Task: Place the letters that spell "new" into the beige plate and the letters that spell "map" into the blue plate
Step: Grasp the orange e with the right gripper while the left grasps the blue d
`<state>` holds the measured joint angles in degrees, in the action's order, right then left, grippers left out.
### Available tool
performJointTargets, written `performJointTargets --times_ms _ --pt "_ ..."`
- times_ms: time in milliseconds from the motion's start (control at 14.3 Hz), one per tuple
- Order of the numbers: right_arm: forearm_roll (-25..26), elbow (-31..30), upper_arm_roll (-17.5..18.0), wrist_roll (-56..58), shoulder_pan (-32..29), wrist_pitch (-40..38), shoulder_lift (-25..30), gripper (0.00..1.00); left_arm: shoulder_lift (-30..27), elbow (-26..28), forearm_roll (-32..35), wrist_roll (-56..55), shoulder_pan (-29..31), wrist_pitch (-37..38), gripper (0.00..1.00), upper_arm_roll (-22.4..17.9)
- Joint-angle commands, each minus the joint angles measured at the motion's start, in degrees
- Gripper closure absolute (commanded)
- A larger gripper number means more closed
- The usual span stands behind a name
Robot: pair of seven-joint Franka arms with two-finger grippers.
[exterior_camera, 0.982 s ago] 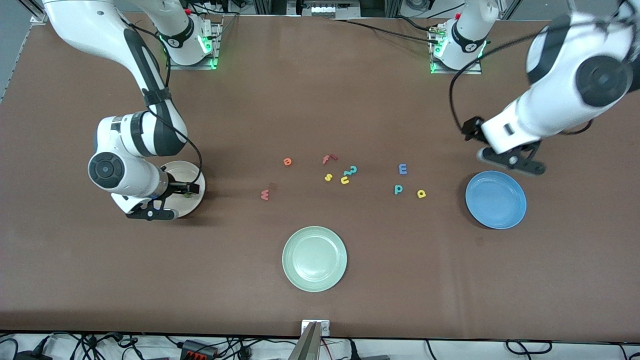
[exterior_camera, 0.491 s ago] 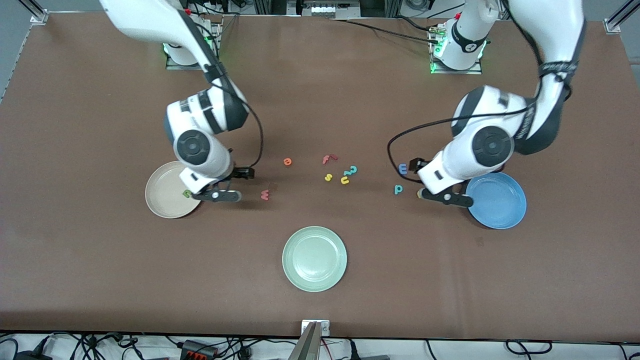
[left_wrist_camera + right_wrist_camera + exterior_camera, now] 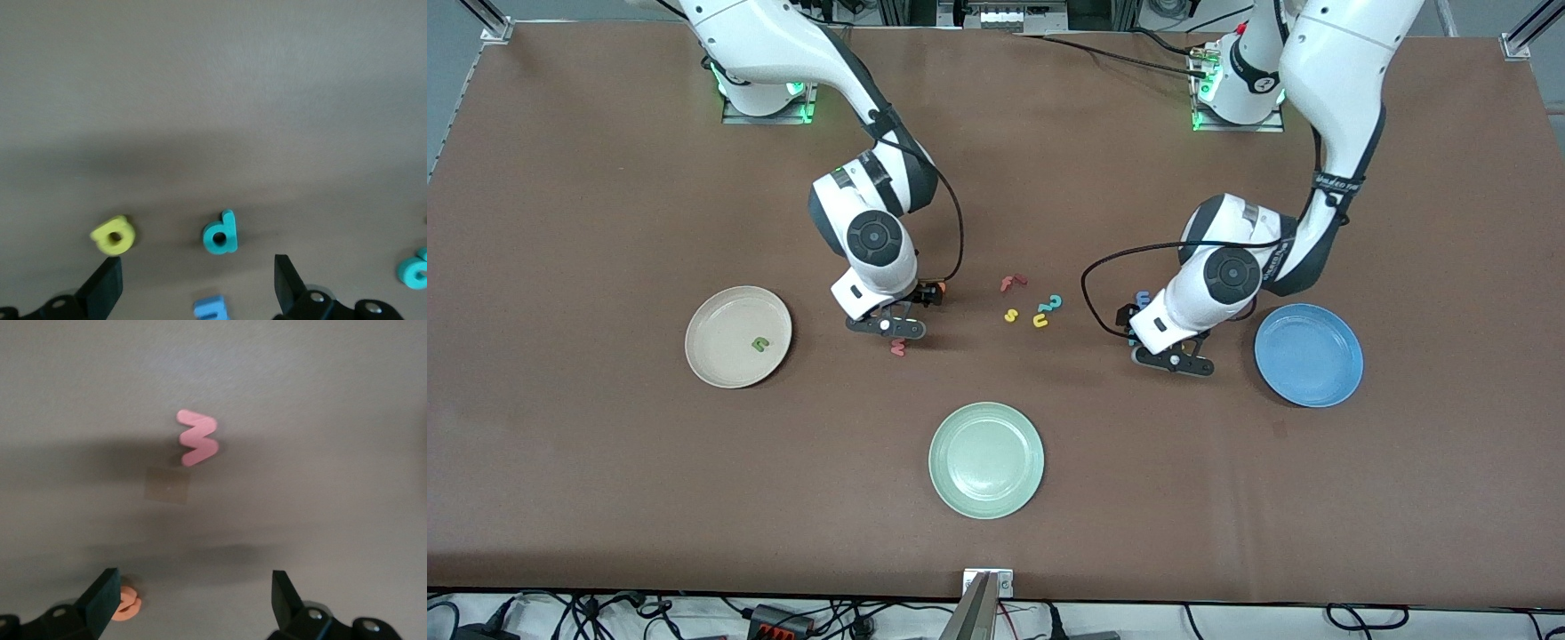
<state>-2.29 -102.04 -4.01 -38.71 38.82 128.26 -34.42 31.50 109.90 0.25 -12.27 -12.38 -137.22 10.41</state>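
Note:
My right gripper is due to grab the orange e by its rounded edges next, to spell "new" in the beige plate (image 3: 720, 360).
The green n (image 3: 759, 344) lies in the beige plate (image 3: 720, 360). My right gripper (image 3: 887, 326) hangs open over the table beside the pinkish w (image 3: 897, 348). In the right wrist view the w (image 3: 198, 438) lies ahead of the right gripper (image 3: 193, 583) and the orange e (image 3: 127, 608) sits against one finger. My left gripper (image 3: 1174, 360) is open beside the blue plate (image 3: 1308, 355), which holds nothing. In the left wrist view the left gripper (image 3: 195, 270) is over the blue m (image 3: 212, 309), with the teal p (image 3: 221, 234) and yellow a (image 3: 113, 235) just ahead.
A pale green plate (image 3: 986, 460) sits nearer the front camera, mid-table. A red f (image 3: 1011, 283), yellow s (image 3: 1010, 315), yellow u (image 3: 1040, 320) and teal squiggle (image 3: 1053, 303) cluster between the two grippers.
The right gripper has left the beige plate and swung over to the w and e. The left gripper has moved from the blue plate to over the m, p and a.

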Motion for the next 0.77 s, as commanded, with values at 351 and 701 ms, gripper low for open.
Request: performJointTargets --times_ms 351,701 --pt "-4.6 0.0 0.0 -0.2 4.4 3.7 -2.7 0.00 3.3 0.4 5.0 -3.1 -3.3 -4.6 0.38 -1.3" --pt "-4.5 0.0 1.4 6.1 4.7 3.8 -3.9 0.00 3.1 0.2 9.1 -7.2 -4.0 -4.1 0.92 -1.2"
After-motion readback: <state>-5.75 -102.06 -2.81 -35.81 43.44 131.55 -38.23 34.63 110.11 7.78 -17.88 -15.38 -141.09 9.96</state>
